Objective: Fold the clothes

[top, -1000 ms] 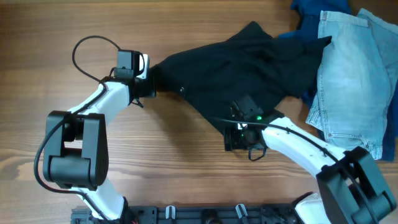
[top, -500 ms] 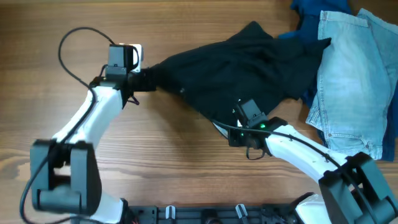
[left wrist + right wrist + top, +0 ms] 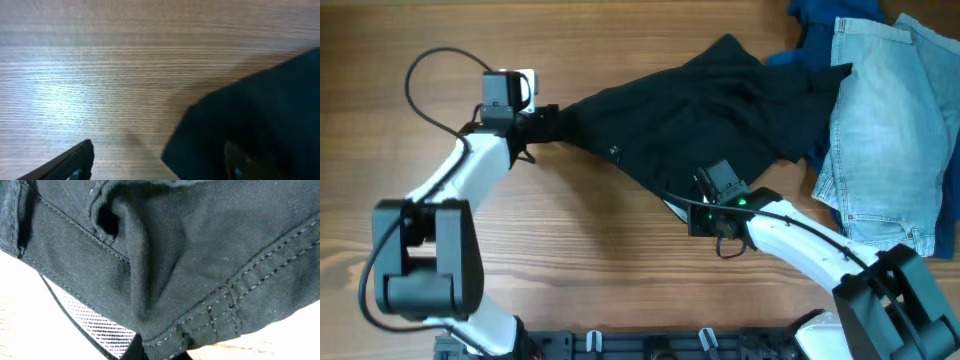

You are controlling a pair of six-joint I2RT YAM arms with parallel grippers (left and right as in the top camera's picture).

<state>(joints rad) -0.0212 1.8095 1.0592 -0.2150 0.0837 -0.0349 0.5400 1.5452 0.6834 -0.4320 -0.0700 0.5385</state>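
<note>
My left gripper will next grab the black shorts by their tapered corner, away from the right gripper's hold on the waistband, to spread them for folding.
The clothes, a pair of black shorts (image 3: pixel 700 110), lie spread across the middle of the wooden table. Their left end tapers to a point at my left gripper (image 3: pixel 548 122). In the left wrist view that gripper (image 3: pixel 160 152) is open, with its fingers (image 3: pixel 80 157) wide apart. The black cloth corner (image 3: pixel 240 110) lies flat between them, over toward the right finger. My right gripper (image 3: pixel 704 202) sits at the shorts' near edge. In the right wrist view it (image 3: pixel 165 352) is shut on the stitched black waistband (image 3: pixel 215 315), beside a pale dotted lining (image 3: pixel 100 325).
Light-blue denim shorts (image 3: pixel 890 130) lie at the right of the table, overlapping a royal-blue garment (image 3: pixel 815 15) at the back right. The black shorts' right end touches both. Bare wood (image 3: pixel 620 270) shows in front and to the left.
My left gripper has opened, letting go of the shorts' left end, and shifted slightly left and back. My right gripper has shut on the waistband at the near edge.
</note>
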